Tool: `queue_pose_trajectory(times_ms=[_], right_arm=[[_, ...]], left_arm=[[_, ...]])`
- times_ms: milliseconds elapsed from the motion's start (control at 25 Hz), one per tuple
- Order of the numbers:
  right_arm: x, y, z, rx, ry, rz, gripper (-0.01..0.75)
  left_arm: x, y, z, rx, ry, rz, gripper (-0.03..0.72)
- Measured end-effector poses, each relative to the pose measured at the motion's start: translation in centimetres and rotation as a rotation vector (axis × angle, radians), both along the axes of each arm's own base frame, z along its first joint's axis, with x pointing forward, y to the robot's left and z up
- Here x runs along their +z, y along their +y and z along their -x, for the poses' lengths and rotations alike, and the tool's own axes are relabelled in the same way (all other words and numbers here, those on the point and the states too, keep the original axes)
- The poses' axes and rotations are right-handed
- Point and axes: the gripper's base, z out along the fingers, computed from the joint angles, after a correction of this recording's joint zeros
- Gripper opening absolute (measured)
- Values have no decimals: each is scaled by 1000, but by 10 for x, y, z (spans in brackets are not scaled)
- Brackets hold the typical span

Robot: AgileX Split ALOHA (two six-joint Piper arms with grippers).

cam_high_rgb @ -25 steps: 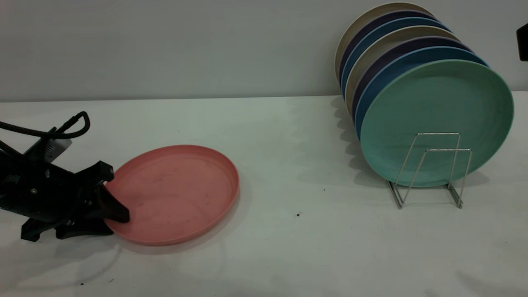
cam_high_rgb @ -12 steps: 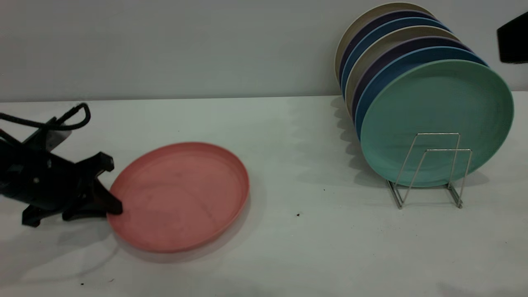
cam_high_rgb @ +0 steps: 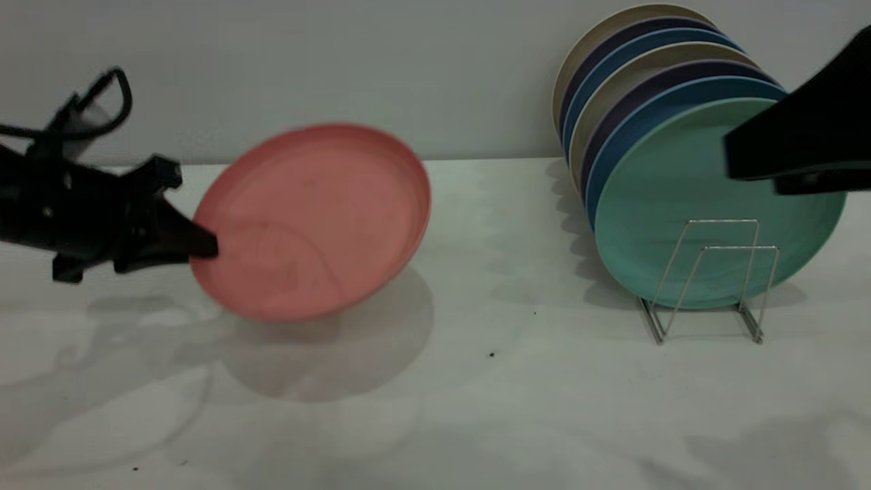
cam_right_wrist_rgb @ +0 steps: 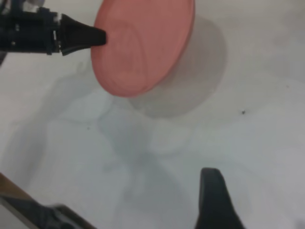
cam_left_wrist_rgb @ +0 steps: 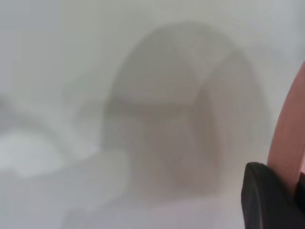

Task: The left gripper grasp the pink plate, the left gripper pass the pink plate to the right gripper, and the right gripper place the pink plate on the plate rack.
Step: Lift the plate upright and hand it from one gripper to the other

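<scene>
My right gripper grabs the pink plate by its free rim (cam_high_rgb: 426,200) next, to place it on the plate rack (cam_high_rgb: 708,272).
The pink plate (cam_high_rgb: 313,218) hangs above the white table (cam_high_rgb: 490,408), tilted with its face toward the camera. My left gripper (cam_high_rgb: 204,248) is shut on its left rim and holds it up at the left of the exterior view. In the left wrist view the plate's edge (cam_left_wrist_rgb: 288,143) runs between my dark fingers (cam_left_wrist_rgb: 262,195). The right wrist view looks down on the plate (cam_right_wrist_rgb: 143,43) and the left gripper (cam_right_wrist_rgb: 102,37) from a distance. My right gripper (cam_high_rgb: 742,163) reaches in from the upper right, in front of the plate rack (cam_high_rgb: 708,272), well apart from the pink plate.
Several plates stand in the rack, a mint-green plate (cam_high_rgb: 680,204) foremost, blue, purple and beige ones behind. Two wire loops at the rack's front stand free. A grey wall runs along the table's back. Small dark specks lie on the table.
The left gripper has lifted the pink plate off the table and tilted it upright. The right gripper has moved in from the upper right edge, now covering part of the green plate.
</scene>
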Motion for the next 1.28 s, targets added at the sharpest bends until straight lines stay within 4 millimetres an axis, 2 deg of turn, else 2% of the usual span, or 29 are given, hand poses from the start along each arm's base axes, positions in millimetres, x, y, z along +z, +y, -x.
queue_pose_trajectory(times_ms=[240, 600, 760, 1000, 1280], right_arm=[[-28, 8, -26, 17, 31, -102, 480], [-46, 15, -61, 50, 76, -152, 480], [-57, 13, -65, 35, 106, -131, 480], [-72, 13, -66, 30, 158, -113, 480], [-81, 9, -68, -6, 182, -63, 480]], left_arm=[[9, -11, 0, -49, -32, 42, 14], [8, -81, 13, -238, -25, -17, 14], [7, -107, 21, -309, -25, -36, 14], [11, -133, 25, -375, -43, -39, 14], [22, -142, 23, -382, -71, -26, 14]])
